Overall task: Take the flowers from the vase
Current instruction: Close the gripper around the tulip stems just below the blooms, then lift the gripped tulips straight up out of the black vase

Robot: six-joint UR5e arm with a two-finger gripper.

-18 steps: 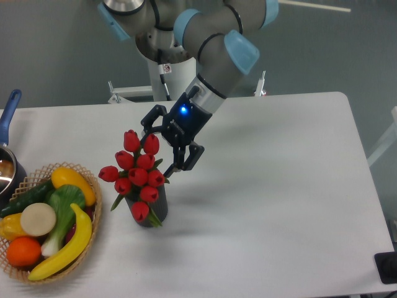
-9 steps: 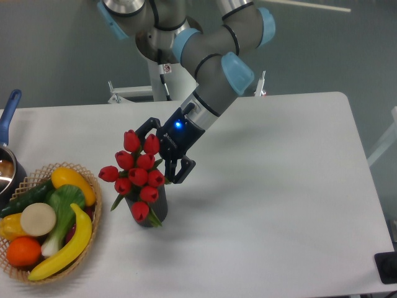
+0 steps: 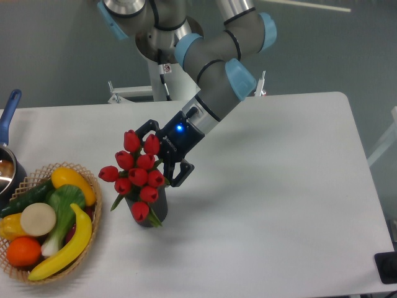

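The flowers (image 3: 138, 172) need to be picked up from the vase (image 3: 156, 211), so my gripper should grab their stems below the buds next.
The flowers (image 3: 138, 172), a bunch of red tulip buds with green leaves, stand in the vase (image 3: 156, 211), a short dark ribbed cylinder on the white table. My gripper (image 3: 156, 155) is open and reaches in from the right at the height of the upper buds. One finger (image 3: 146, 127) shows behind the top buds, the other (image 3: 178, 174) is to the right of the bunch. The buds hide the gap between the fingers, so I cannot tell whether they touch the stems.
A wicker basket (image 3: 93, 186) of fruit and vegetables sits at the left front, close to the vase. A metal pot with a blue handle (image 3: 8, 112) is at the left edge. A black object (image 3: 388, 267) sits at the right front corner.
The gripper has moved left and down toward the flowers, so its open fingers now stand around the upper buds. The flowers and vase have not moved.
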